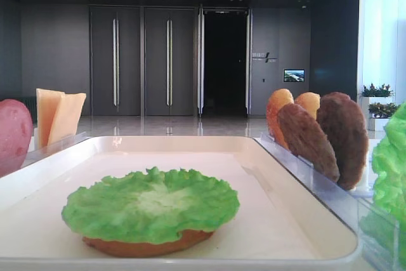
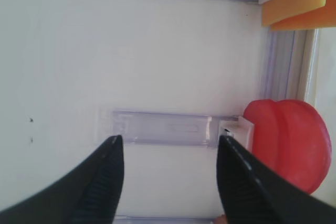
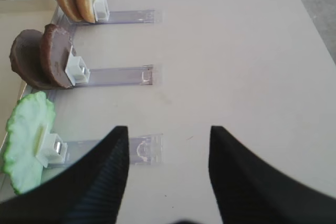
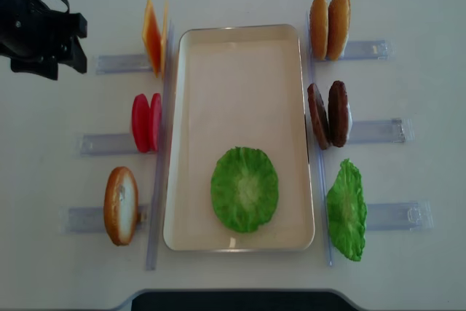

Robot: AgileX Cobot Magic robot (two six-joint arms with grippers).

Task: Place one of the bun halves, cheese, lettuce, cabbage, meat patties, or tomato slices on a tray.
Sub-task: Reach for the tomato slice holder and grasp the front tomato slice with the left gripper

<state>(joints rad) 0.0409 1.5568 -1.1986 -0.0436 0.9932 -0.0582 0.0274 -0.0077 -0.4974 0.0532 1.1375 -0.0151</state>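
The tomato slices stand upright side by side in the rack, so my left gripper should grab one tomato slice by its exposed upper edge (image 4: 155,95) next.
The cream tray (image 4: 240,56) lies mid-table; on it a lettuce (image 4: 245,189) leaf covers a bun half (image 1: 146,244). Left of the tray stand cheese (image 4: 151,34), tomato slices (image 4: 145,121) and a bun half (image 4: 121,205). To its right stand two bun halves (image 4: 329,25), two meat patties (image 4: 328,114) and another lettuce leaf (image 4: 346,209). My left gripper (image 2: 169,139) is open and empty over bare table, left of the tomato slices (image 2: 286,140). My right gripper (image 3: 168,129) is open and empty, right of the lettuce (image 3: 26,140). Cabbage is out of view.
Each food pair stands upright in a clear plastic rack strip (image 4: 109,142) that runs outward from the tray. The left arm (image 4: 40,30) hangs over the far left corner of the table. A dark base (image 4: 233,300) sits at the near edge.
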